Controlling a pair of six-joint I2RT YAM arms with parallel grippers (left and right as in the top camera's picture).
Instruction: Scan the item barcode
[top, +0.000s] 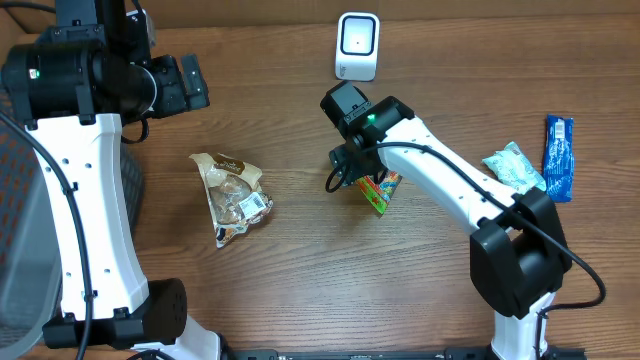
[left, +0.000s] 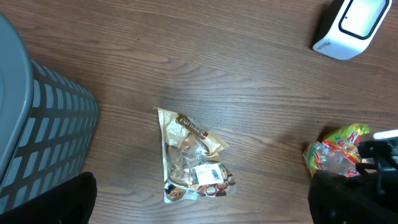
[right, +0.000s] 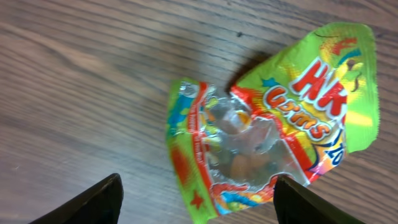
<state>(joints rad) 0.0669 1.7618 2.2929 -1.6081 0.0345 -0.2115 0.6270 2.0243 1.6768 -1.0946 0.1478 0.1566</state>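
Note:
The gummy bag has to be turned and its barcode scanned, so my right gripper will next pinch it at its near end (top: 375, 195) (right: 198, 165) and leave the rest uncovered.
A green and orange gummy bag (right: 273, 130) lies crumpled on the wooden table, just below my right gripper (right: 199, 199). That gripper is open, its dark fingertips (right: 93, 202) standing wide on either side of the bag's near end. From overhead the bag (top: 380, 190) shows beside the right gripper (top: 348, 170). The white barcode scanner (top: 357, 46) stands at the back of the table. My left gripper (top: 188, 85) hangs open at the far left, high over the table, with nothing between its fingers (left: 202, 202).
A clear snack bag with a white barcode label (top: 232, 195) lies left of centre. A teal packet (top: 512, 167) and a blue packet (top: 559, 157) lie at the right. A grey slatted basket (left: 37, 124) stands on the table's left side.

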